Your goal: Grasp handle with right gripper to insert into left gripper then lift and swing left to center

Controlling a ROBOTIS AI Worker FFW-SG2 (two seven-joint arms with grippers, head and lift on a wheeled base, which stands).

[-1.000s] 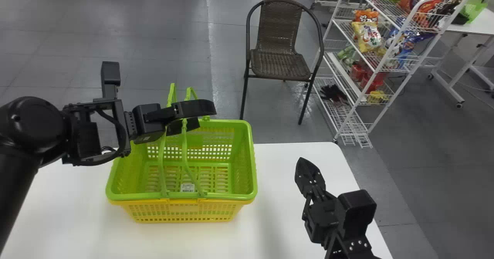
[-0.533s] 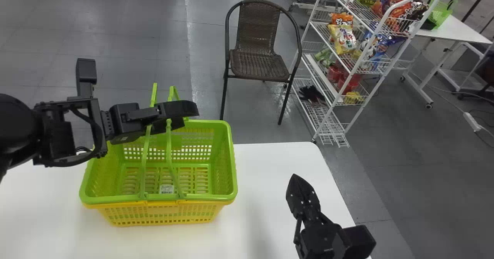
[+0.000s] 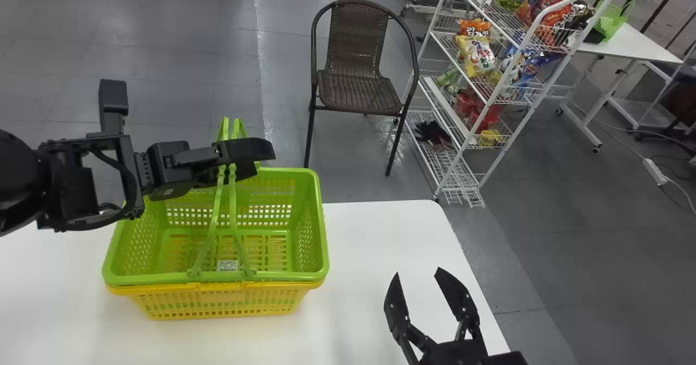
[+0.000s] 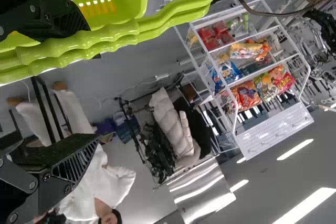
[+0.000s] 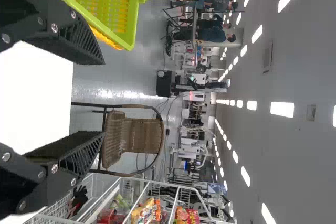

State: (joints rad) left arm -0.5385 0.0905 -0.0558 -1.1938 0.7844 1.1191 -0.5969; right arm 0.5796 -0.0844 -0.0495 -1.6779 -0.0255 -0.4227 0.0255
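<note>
Next, my left gripper grabs the green handle by the wavy grip section (image 3: 226,172), to lift the green basket clear of the yellow basket (image 3: 215,303).
Over the left part of the green basket (image 3: 314,229), my left gripper (image 3: 260,161) reaches across from the left. Two green handles (image 3: 232,202) rise close together beside its fingers. In the left wrist view, my left gripper (image 4: 88,90) stands open, the paired handles (image 4: 113,35) crossing between its fingers, nearer the upper one in that picture. My right gripper (image 3: 427,286) is low at the right in the head view, over the table and well apart from the basket. My right gripper (image 5: 101,100) is open and empty in the right wrist view.
The green basket is nested in a yellow basket (image 3: 217,302) on the white table (image 3: 380,229). Beyond the table stand a brown wicker chair (image 3: 356,90) and a white wire rack (image 3: 522,44) with snack bags.
In the head view, the scene has shifted left. The two handles have come closer together beside my left gripper. My right gripper has opened and moved lower in that view.
</note>
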